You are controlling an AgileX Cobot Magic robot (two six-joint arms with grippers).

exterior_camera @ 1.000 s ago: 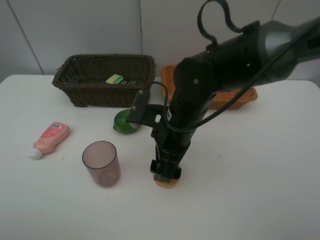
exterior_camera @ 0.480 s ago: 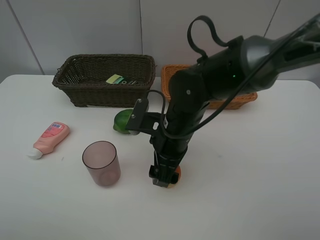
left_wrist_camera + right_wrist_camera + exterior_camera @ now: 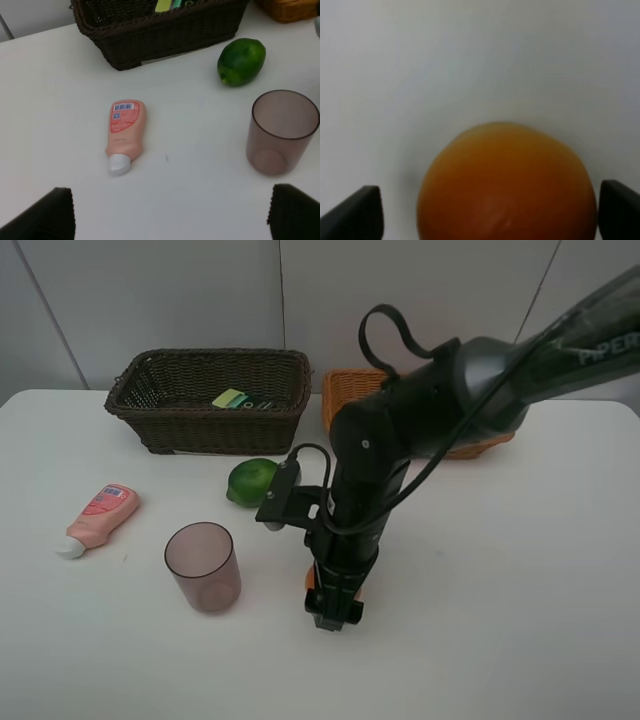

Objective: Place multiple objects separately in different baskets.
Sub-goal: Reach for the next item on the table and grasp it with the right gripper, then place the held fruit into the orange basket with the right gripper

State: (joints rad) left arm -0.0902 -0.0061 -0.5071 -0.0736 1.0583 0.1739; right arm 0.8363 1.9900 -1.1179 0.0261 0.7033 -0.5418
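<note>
My right gripper closes on the mandarin next, since its fingertips reach down beside the mandarin's sides to the white table.
The orange mandarin [image 3: 507,185] lies on the white table between the fingers of my right gripper [image 3: 487,215]. Its jaws are open, with a gap showing on the left side of the fruit. From above, the right gripper [image 3: 335,608] points straight down and hides all but an orange sliver of the mandarin [image 3: 310,581]. A green lime [image 3: 252,481], a mauve cup [image 3: 203,566] and a pink tube [image 3: 98,518] lie to its left. My left gripper [image 3: 170,220] hovers open well short of the tube [image 3: 125,135], with the cup [image 3: 282,132] and lime [image 3: 241,61] off to one side.
The dark brown basket [image 3: 150,405] stands at the back left and holds a small green and yellow item [image 3: 232,397]. The light orange basket [image 3: 340,390] sits behind the right arm, largely hidden by it. The table's front edge is out of view.
The right arm has lowered and shifted towards the front, bringing its fingers down around the mandarin. The lime behind it is now more uncovered, with its right edge still hidden.
</note>
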